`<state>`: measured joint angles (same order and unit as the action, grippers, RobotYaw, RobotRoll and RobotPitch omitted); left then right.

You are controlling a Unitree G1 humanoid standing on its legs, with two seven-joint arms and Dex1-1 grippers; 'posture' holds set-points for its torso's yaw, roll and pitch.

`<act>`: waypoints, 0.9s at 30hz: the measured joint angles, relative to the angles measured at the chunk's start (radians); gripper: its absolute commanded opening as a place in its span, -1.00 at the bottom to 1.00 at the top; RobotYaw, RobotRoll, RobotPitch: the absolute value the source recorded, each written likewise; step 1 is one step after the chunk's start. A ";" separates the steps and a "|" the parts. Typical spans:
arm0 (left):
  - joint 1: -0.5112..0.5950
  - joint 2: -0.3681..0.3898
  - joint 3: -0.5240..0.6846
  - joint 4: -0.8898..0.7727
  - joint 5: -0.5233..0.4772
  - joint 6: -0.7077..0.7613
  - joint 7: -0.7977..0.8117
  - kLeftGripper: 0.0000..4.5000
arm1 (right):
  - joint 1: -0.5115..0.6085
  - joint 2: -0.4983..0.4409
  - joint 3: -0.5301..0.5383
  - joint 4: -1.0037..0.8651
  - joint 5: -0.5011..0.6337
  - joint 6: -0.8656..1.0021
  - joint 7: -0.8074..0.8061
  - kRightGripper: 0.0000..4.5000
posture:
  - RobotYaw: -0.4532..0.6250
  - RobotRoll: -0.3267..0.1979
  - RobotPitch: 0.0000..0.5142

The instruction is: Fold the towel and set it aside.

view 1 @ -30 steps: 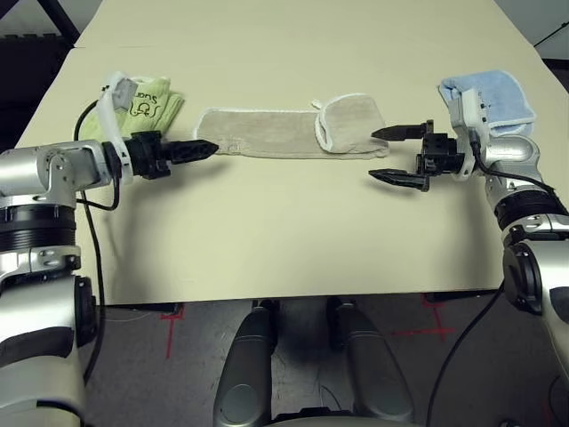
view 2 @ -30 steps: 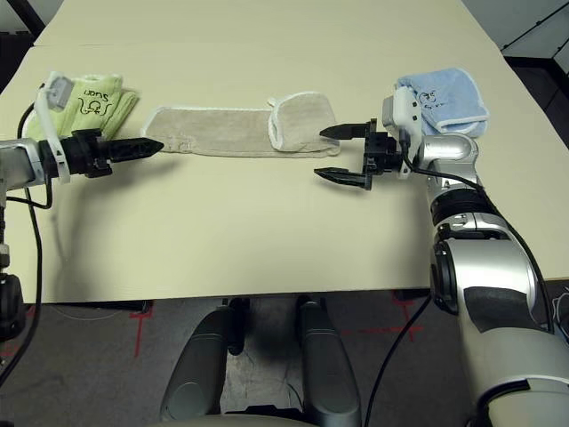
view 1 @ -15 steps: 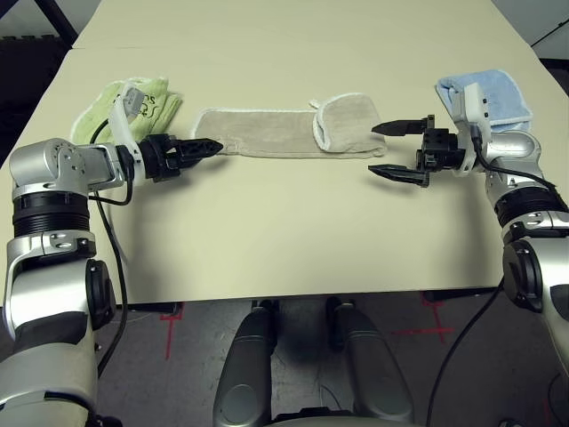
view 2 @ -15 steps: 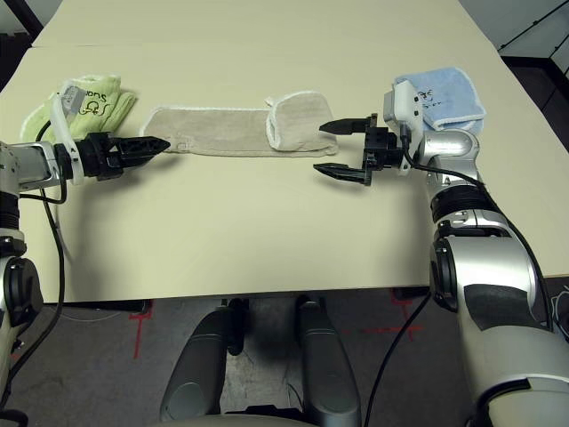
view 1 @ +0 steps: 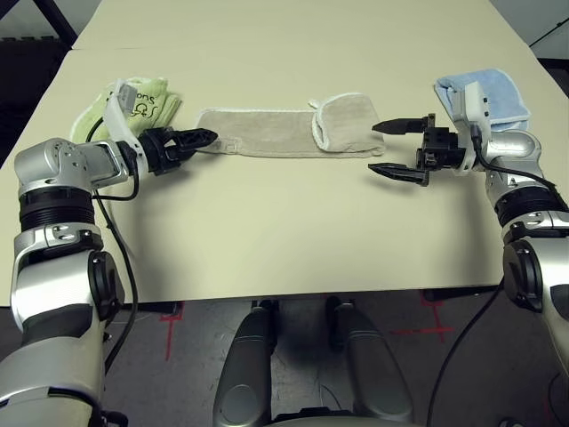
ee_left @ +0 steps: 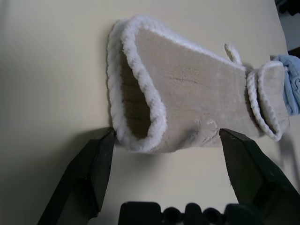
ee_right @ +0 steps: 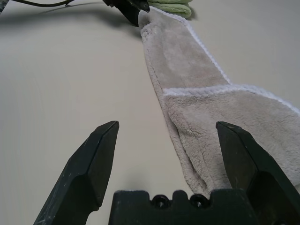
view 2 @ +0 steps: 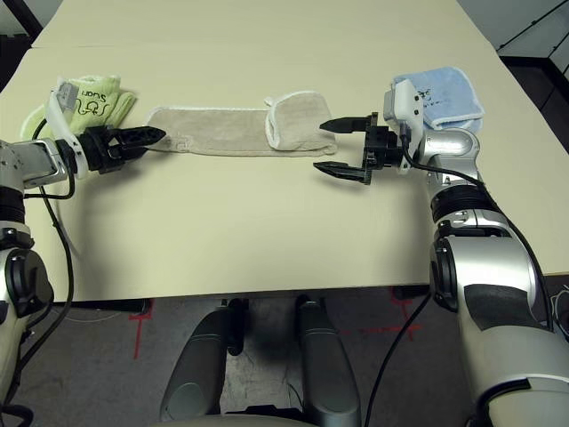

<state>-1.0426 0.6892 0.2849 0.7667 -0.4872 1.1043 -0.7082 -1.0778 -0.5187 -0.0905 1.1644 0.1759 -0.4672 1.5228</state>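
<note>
The fingers reach past the towel's white-edged corner point(view 1: 206, 152) point(ee_left: 147, 141) on either side, low over the table, so it is time for my left gripper to close on the towel now.
The beige towel point(view 1: 267, 133) lies as a long strip across the far middle of the table, its white-trimmed right end folded back over itself point(view 1: 348, 118). My left gripper point(view 1: 212, 137) is open at the strip's left end; in the left wrist view the towel's doubled, white-edged end point(ee_left: 140, 108) sits just ahead of and between the two spread fingers point(ee_left: 89, 173). My right gripper point(view 1: 374, 149) is open beside the folded right end, low over the table, holding nothing; the right wrist view shows the towel point(ee_right: 187, 61) running away ahead of it.
A light green towel point(view 1: 133, 100) lies bunched at the far left, just behind my left wrist. A folded light blue towel point(view 1: 491, 92) sits at the far right behind my right wrist. Bare table point(view 1: 284, 231) stretches from the towel to the near edge.
My left gripper has swung a little farther back to the towel's left end and its fingers have spread. The right gripper has hardly moved and stays open.
</note>
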 measured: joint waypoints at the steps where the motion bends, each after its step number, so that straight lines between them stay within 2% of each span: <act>1: -0.001 -0.001 0.002 0.002 0.000 -0.002 0.005 1.00 | 0.000 0.000 0.000 0.000 0.000 0.000 -0.001 0.99 | -0.05 0.25 -0.09; 2: -0.003 -0.003 0.004 0.004 0.000 -0.004 0.008 1.00 | 0.000 0.000 0.000 0.000 0.000 0.000 -0.002 0.99 | -0.05 0.25 -0.09; 5: -0.007 -0.006 0.010 0.017 0.000 -0.010 0.016 0.72 | 0.000 0.000 0.000 0.000 -0.001 -0.001 -0.005 1.00 | -0.05 0.25 -0.09; 11: -0.009 -0.010 0.017 0.036 -0.001 -0.015 0.026 -0.23 | 0.000 0.000 0.000 0.000 -0.003 -0.002 -0.013 1.00 | -0.05 0.25 -0.10; 15: -0.016 -0.012 0.040 0.038 -0.004 -0.010 0.030 -0.95 | 0.000 -0.001 0.000 0.000 -0.008 -0.005 -0.019 1.00 | -0.04 0.25 -0.11; 22: -0.030 -0.013 0.062 0.038 -0.004 0.016 0.044 -0.98 | 0.000 -0.001 0.000 0.000 -0.014 -0.009 -0.022 1.00 | -0.02 0.25 -0.13; 27: 0.015 0.038 0.043 -0.023 -0.004 0.074 0.016 -0.98 | -0.003 -0.001 0.000 0.000 -0.018 -0.011 -0.033 1.00 | 0.00 0.25 -0.14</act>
<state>-1.0278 0.7275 0.3278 0.7432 -0.4917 1.1785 -0.6921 -1.0809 -0.5193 -0.0903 1.1645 0.1582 -0.4779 1.4903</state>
